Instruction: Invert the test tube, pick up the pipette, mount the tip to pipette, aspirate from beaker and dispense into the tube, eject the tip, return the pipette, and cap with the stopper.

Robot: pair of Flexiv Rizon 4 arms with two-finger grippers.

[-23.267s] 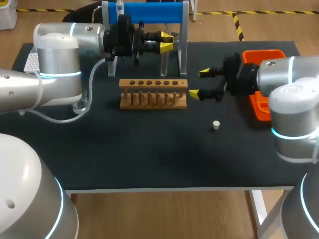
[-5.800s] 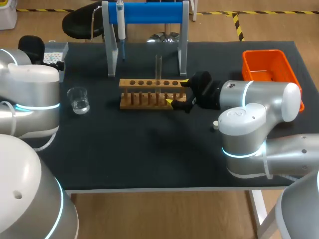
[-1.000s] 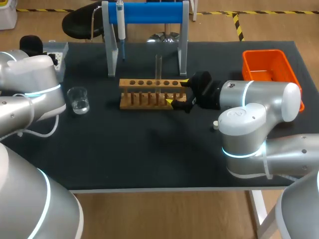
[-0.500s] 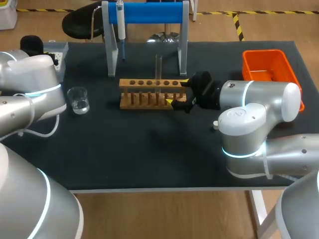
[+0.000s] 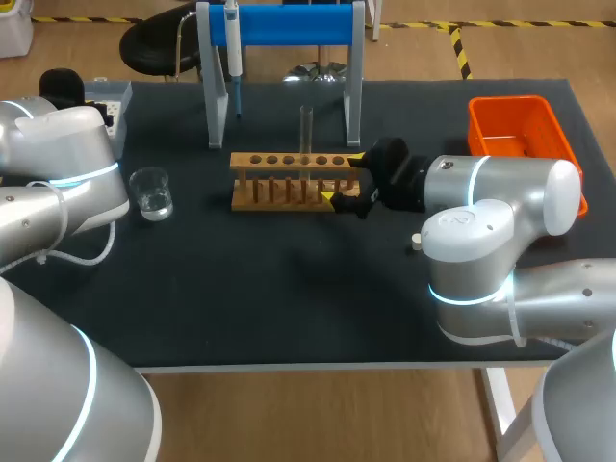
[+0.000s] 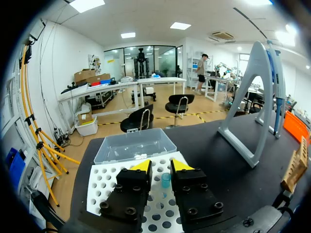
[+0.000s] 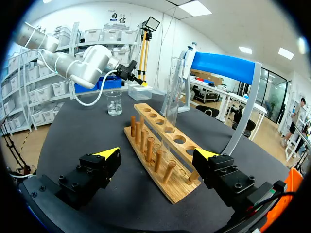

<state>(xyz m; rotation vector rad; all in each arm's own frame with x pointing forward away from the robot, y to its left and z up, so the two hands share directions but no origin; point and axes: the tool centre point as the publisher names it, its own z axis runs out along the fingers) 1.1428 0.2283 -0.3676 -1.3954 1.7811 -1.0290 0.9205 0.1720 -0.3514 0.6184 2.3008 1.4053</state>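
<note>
The holes of the rack are around the lower part of the small teal pipette tip. My left gripper should grab the tip by its raised top end (image 6: pixel 166 177) next.
The clear test tube (image 5: pixel 306 130) stands upright in the wooden rack (image 5: pixel 289 183). My right gripper (image 5: pixel 343 177) is open, one finger on each side of the rack's right end; in the right wrist view the tube (image 7: pixel 172 97) rises just ahead of it (image 7: pixel 156 154). The pipette (image 5: pixel 232 43) hangs on the blue stand (image 5: pixel 289 24). My left gripper (image 6: pixel 161 166) hovers over the white tip rack (image 6: pixel 109 191), open only a little, with a small blue tip (image 6: pixel 165 180) showing in the gap. The white stopper (image 5: pixel 416 242) lies on the mat, and the beaker (image 5: pixel 151 192) stands to the left.
An orange bin (image 5: pixel 520 125) sits at the back right. A clear box (image 6: pixel 133 145) lies just beyond the tip rack. My left arm (image 5: pixel 67 144) bends over the table's left edge, close to the beaker. The black mat's front half holds nothing else.
Nothing visibly moves over the last second. Much earlier my left gripper was at the blue stand and my right gripper stood off to the right of the rack.
</note>
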